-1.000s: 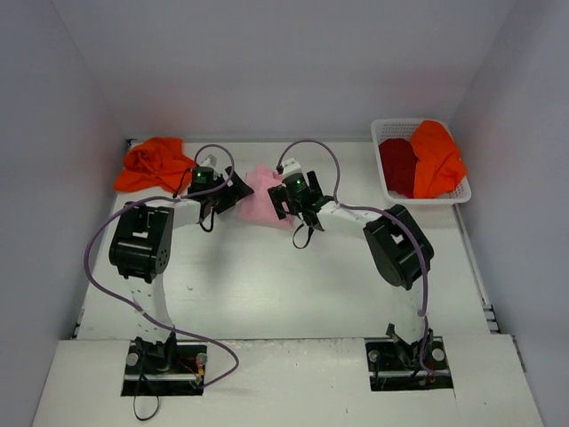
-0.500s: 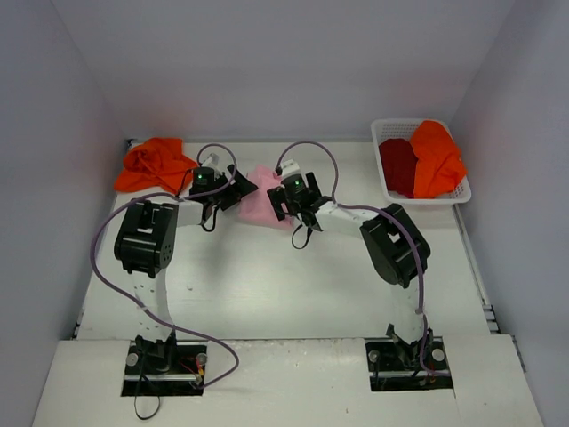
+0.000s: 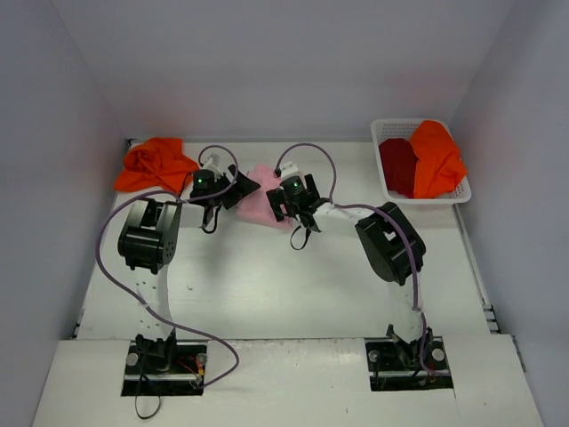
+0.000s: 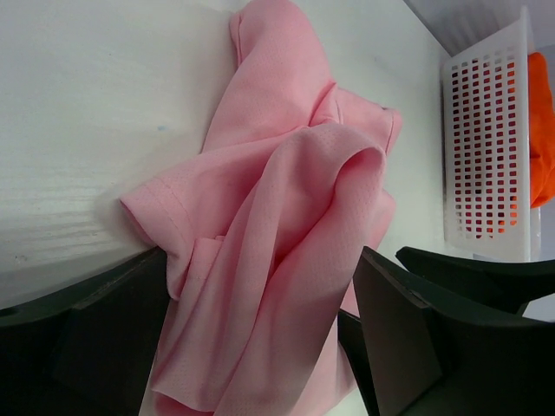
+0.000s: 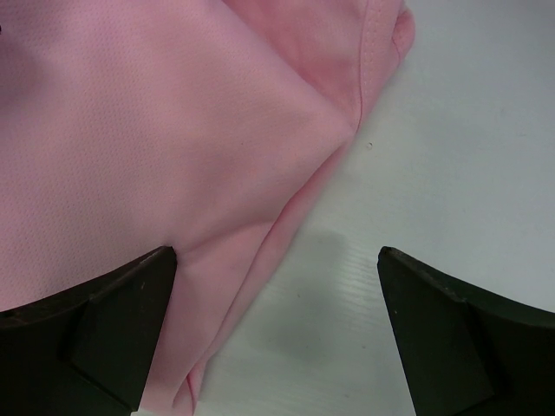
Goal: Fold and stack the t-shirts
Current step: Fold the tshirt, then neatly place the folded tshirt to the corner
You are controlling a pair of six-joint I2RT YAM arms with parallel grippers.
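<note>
The pink t-shirt (image 3: pixel 259 197) will be stacked on the orange t-shirt, so my left gripper will next grab the pink one by the bunched edge nearest the orange t-shirt.
A crumpled light pink t-shirt (image 3: pixel 259 197) lies at the back middle of the table. My left gripper (image 3: pixel 238 189) is open at its left edge, and in the left wrist view pink cloth (image 4: pixel 277 217) bunches between the wide-apart fingers of that gripper (image 4: pixel 260 260). My right gripper (image 3: pixel 283 199) is open at the shirt's right edge. In the right wrist view the cloth (image 5: pixel 173 130) reaches under one finger, the other is over bare table, and the gripper (image 5: pixel 276 256) grips nothing. A bright orange t-shirt (image 3: pixel 156 164) lies bunched at the back left.
A white latticed basket (image 3: pixel 384 130) stands at the back right, holding a dark red shirt (image 3: pixel 397 165) and an orange shirt (image 3: pixel 436 158). The basket (image 4: pixel 486 139) also shows beyond the pink shirt in the left wrist view. Grey walls enclose the table on three sides.
Both arms have shifted a little inward: the left gripper moved right and the right gripper moved left, closer onto the pink t-shirt. Both stayed open.
</note>
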